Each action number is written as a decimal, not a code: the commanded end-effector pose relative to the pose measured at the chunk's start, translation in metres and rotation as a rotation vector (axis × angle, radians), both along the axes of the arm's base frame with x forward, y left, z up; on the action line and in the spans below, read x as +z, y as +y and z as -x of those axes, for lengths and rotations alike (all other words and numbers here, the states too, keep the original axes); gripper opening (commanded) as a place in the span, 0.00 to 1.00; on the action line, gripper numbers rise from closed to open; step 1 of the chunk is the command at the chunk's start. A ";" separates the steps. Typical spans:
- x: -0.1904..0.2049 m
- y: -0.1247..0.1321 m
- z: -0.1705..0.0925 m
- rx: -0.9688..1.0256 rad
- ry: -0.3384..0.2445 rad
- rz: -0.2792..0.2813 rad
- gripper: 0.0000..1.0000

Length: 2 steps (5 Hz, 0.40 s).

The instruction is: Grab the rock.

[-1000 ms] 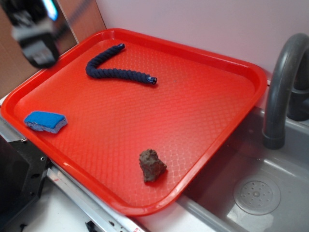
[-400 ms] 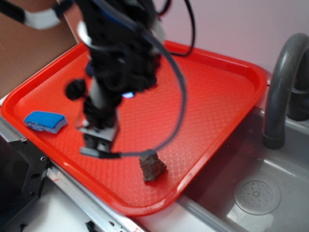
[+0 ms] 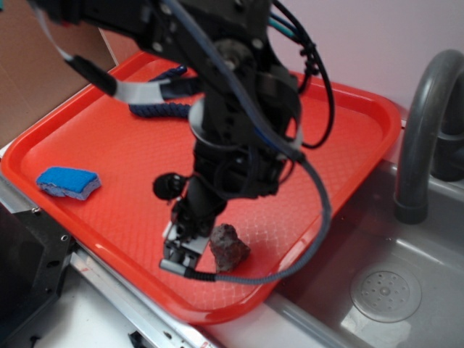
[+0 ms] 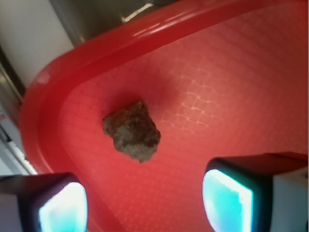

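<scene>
I need to lower my gripper about 4 cm toward the rock (image 3: 230,248) before I close on it. The rock is well ahead of my fingers in the wrist view, with bare red tray between them.
The rock (image 3: 230,248) is a small lumpy dark-brown stone lying on the red tray (image 3: 341,145) near its front edge. In the wrist view the rock (image 4: 132,130) lies ahead of the fingers, close to the tray's rounded corner. My gripper (image 3: 185,250) hangs just left of the rock, low over the tray, with its jaws wide apart and nothing between them. In the wrist view the gripper (image 4: 145,205) shows two glowing pads (image 4: 227,200) at the bottom edge, with bare tray between them.
A blue sponge (image 3: 68,182) lies at the tray's left edge. A dark blue rope (image 3: 163,109) lies at the tray's back, partly hidden by the arm. A grey sink (image 3: 384,290) with a faucet (image 3: 424,123) stands to the right.
The arm has swung from the far back left over the tray's middle to the front, and the gripper now sits low beside the rock. The rock has not moved.
</scene>
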<state>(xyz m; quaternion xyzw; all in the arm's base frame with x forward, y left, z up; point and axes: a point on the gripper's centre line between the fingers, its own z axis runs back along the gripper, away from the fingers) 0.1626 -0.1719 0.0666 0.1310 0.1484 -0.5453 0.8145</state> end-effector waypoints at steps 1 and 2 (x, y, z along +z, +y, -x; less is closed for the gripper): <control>-0.014 0.002 0.011 -0.050 -0.004 -0.024 1.00; -0.019 0.004 0.009 -0.045 -0.013 -0.011 1.00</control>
